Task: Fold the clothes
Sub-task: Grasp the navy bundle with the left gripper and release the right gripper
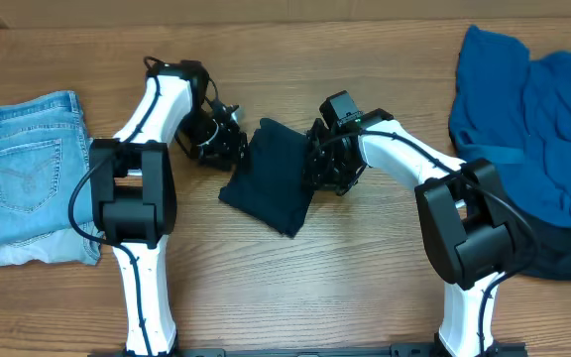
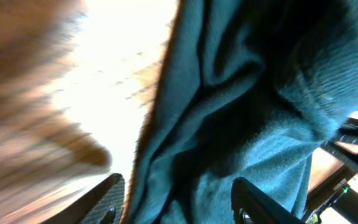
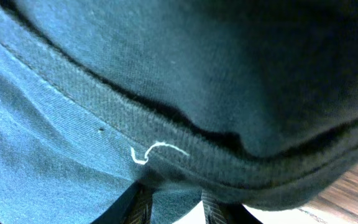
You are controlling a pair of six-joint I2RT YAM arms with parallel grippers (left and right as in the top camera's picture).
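The left gripper should next grab the edge of the folded navy top that faces the jeans, with the layers gathered, so it can stack the top on the jeans.
A dark navy top (image 1: 271,178), folded into a rough square, lies on the table's middle. My left gripper (image 1: 221,144) is at its left edge and my right gripper (image 1: 330,164) at its right edge. In the left wrist view the left gripper (image 2: 178,186) is open, its fingers (image 2: 107,200) wide apart with rumpled cloth (image 2: 241,112) lying loosely between them. The right wrist view shows the right gripper (image 3: 176,196) with its jaws a little apart and a fold of the hemmed cloth (image 3: 166,124) between them. Folded light-blue jeans (image 1: 28,178) rest at the left.
A heap of bright blue garments (image 1: 533,109) lies at the back right, with a dark garment (image 1: 563,253) under its near side. The wooden table (image 1: 295,288) shows bare in front of the top.
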